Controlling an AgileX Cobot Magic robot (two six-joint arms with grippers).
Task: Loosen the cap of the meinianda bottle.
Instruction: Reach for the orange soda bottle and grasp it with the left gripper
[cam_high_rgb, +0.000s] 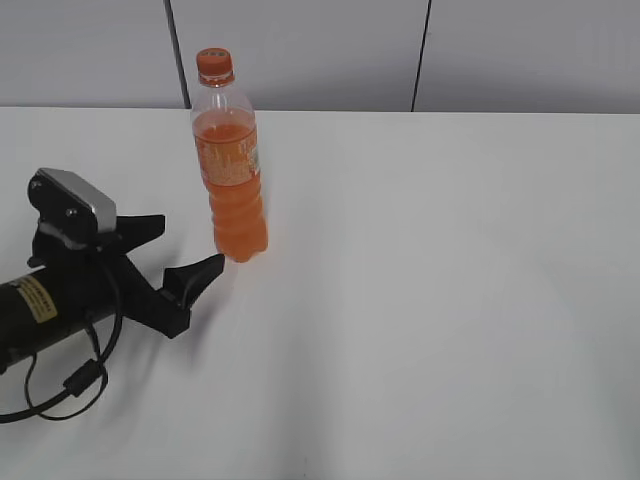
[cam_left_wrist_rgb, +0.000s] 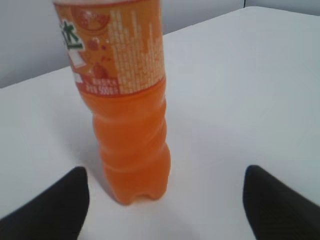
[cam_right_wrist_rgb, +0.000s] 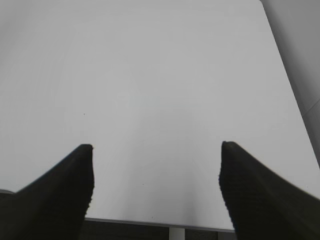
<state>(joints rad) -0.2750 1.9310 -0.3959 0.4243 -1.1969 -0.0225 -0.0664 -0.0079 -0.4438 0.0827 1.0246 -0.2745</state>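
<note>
I need to steady the meinianda bottle while its cap is being loosened, so I should next grip its lower body (cam_high_rgb: 238, 222) (cam_left_wrist_rgb: 131, 150) with my left gripper.
The meinianda bottle (cam_high_rgb: 231, 180) stands upright on the white table (cam_high_rgb: 420, 280), clear plastic with orange drink and an orange label. Its small orange cap (cam_high_rgb: 215, 63) sits on top. In the left wrist view the bottle's lower body (cam_left_wrist_rgb: 131, 150) stands just ahead of the jaws, a little left of centre; the cap is out of that view. My left gripper (cam_high_rgb: 190, 245) is open and empty, low over the table, its tips just left of the bottle's base and not touching it. It also shows in the left wrist view (cam_left_wrist_rgb: 165, 200). My right gripper (cam_right_wrist_rgb: 156, 165) is open and empty over bare table.
A grey panelled wall (cam_high_rgb: 320, 50) runs behind the table's far edge. The right wrist view shows the table's near edge (cam_right_wrist_rgb: 160, 223) under the jaws and its right edge (cam_right_wrist_rgb: 290, 85). The right arm is outside the exterior view.
</note>
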